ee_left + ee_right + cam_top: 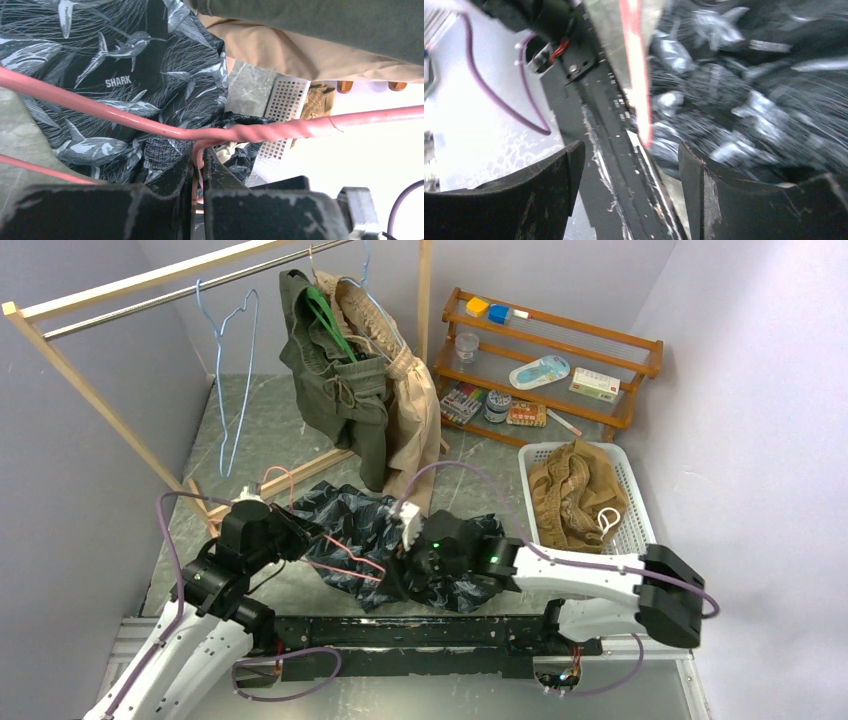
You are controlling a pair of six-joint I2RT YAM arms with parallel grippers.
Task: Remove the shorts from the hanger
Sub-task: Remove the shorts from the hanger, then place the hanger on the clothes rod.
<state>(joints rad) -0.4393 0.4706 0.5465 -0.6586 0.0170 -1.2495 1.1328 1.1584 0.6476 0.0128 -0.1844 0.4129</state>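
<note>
My right gripper should grab the pink hanger's end corner [381,573] [645,139] next. That leaves the hanger's hook free to hang on the bar.
Dark navy shorts [375,540] with a pale shark pattern lie crumpled on the table, beneath a pink wire hanger [345,553]. My left gripper [303,532] is shut on that pink hanger [260,132], pinching the wire just under its twisted neck, with the navy shorts [125,65] behind it. My right gripper [413,540] hovers over the cloth's near edge with its jaws open and nothing between them. In the right wrist view the right gripper [630,155] shows the blurred navy shorts [749,90] and pink hanger [639,75] beyond it. Olive shorts [335,390] and beige shorts [410,410] hang on the rail.
A wooden clothes rack [90,390] spans the back left, with an empty blue hanger [235,370] on its rail. A white basket [628,480] at the right holds tan-brown shorts [570,495]. Behind it is a wooden shelf [560,335] with small items. A black rail [400,635] runs along the near edge.
</note>
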